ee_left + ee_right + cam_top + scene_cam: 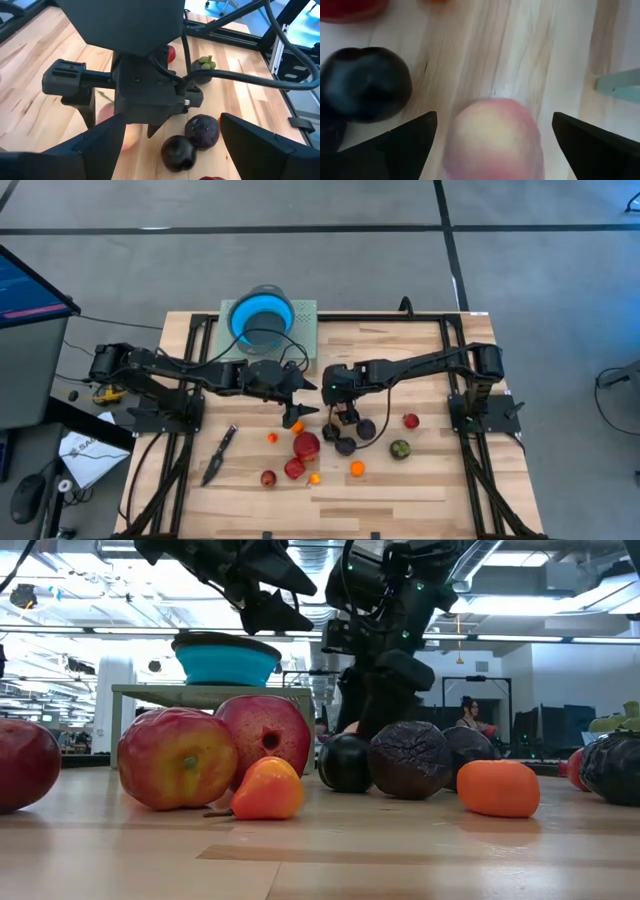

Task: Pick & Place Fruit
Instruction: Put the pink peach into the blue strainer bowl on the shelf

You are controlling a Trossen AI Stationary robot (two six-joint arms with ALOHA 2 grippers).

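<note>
The left gripper will next grab the pink peach by its round sides, so that it can place the fruit in the blue bowl (262,315).
Toy fruits lie scattered on the wooden table: red ones (306,445), an orange one (357,469), dark purple ones (345,446), and a green-topped one (400,448). My right gripper (495,114) points steeply down, open, at mid-table (345,418). A pink-yellow fruit (492,142) rests on the wood between its fingers, with a gap on each side. A dark plum (365,82) lies beside it. My left gripper (303,400) hovers open just left of the right one, above the table, with nothing between its fingers (95,155). The blue bowl (262,315) stands behind them.
The bowl sits on a pale green raised stand (305,315) at the table's far edge. A black knife-like tool (218,455) lies near the left rail. Black frame rails run along both sides. The two grippers stand close together at mid-table. Bare wood lies along the near edge (400,500).
</note>
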